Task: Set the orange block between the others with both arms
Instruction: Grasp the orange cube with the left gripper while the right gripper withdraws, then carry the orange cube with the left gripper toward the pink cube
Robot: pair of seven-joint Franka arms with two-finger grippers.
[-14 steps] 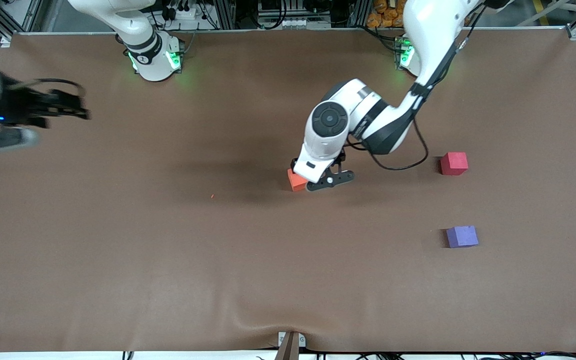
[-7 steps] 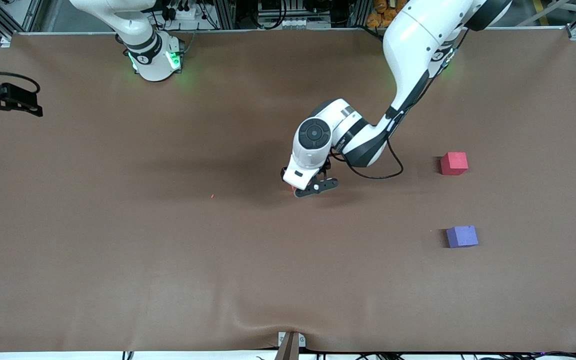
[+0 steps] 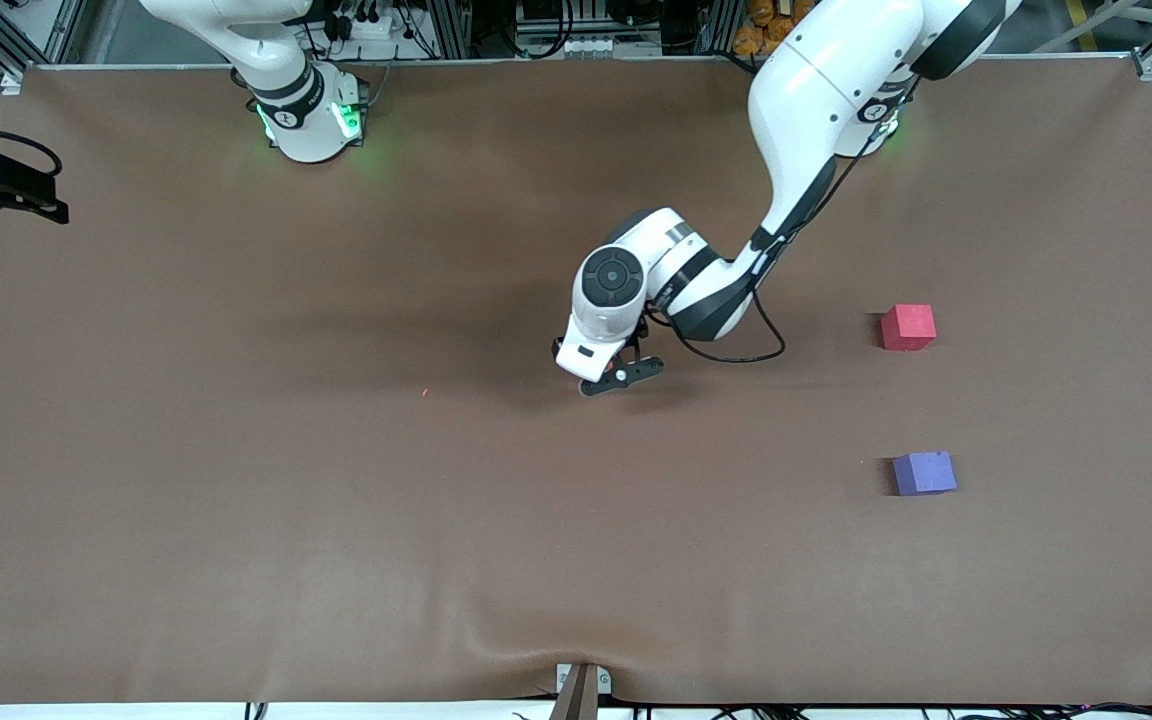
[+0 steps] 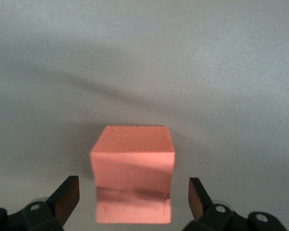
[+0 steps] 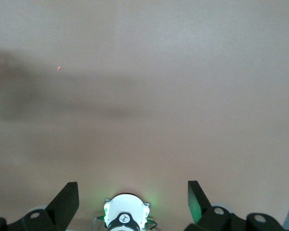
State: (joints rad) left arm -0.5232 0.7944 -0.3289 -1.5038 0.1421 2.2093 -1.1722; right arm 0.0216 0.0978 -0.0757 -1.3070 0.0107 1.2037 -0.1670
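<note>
I should next grab the orange block by two opposite sides with my left gripper, so that I can set it between the pinkish-red cube and the purple cube (image 3: 924, 473).
The orange block (image 4: 133, 163) sits on the brown table, seen in the left wrist view between the open fingers of my left gripper (image 4: 133, 195), with a gap on each side. In the front view my left gripper (image 3: 603, 379) is low over mid-table and its wrist hides the block. The pinkish-red cube (image 3: 908, 327) and the purple cube (image 3: 924, 473) stand apart toward the left arm's end, the purple one nearer the front camera. My right gripper (image 3: 6, 190) hangs open and empty at the right arm's end of the table.
A tiny orange speck (image 3: 425, 392) lies on the cloth. The right arm's green-lit base (image 3: 308, 118) shows between the right gripper's fingers (image 5: 67, 202). A metal bracket (image 3: 581, 685) sits at a wrinkle on the front edge.
My left gripper has shifted a little toward the right arm's end and now covers the orange block in the front view. My right gripper has drawn back toward the table's edge.
</note>
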